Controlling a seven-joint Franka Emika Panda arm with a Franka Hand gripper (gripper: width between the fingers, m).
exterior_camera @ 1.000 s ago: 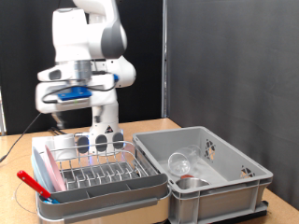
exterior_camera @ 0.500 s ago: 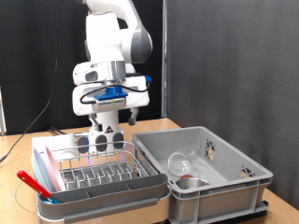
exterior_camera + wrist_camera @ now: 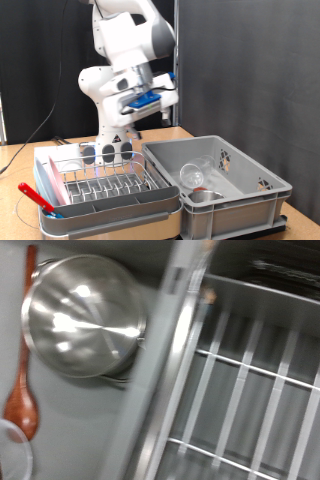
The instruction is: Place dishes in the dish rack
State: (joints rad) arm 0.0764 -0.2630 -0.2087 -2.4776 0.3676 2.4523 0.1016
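My gripper should next pinch the steel bowl (image 3: pixel 85 315) by its thin rim (image 3: pixel 84 257), because the bowl is wider than my open fingers.
The steel bowl (image 3: pixel 196 177) lies inside the deep grey crate (image 3: pixel 250 200) on the exterior view's right, with the reddish-brown spoon (image 3: pixel 206 190) beside it. In the wrist view the bowl (image 3: pixel 85 315), the spoon (image 3: pixel 24 390) and a clear glass rim (image 3: pixel 9 452) lie on the crate floor. The dish rack (image 3: pixel 100 185), a pale tray with a wire grid (image 3: pixel 250 370), stands on the exterior view's left and holds none of these dishes. My gripper (image 3: pixel 160 105) hangs high above the seam between rack and crate, tilted, open and empty. Its fingers do not show in the wrist view.
A red-handled utensil (image 3: pixel 35 197) lies along the rack's left side. Round dark and light pieces (image 3: pixel 108 150) stand at the rack's back edge by the arm's base. Black curtains close the background. The crate wall (image 3: pixel 165 370) separates crate and rack.
The arm has swung from above the rack's left part towards the exterior view's right, and the hand has tilted. Nothing was picked up; bowl, spoon and rack have not moved.
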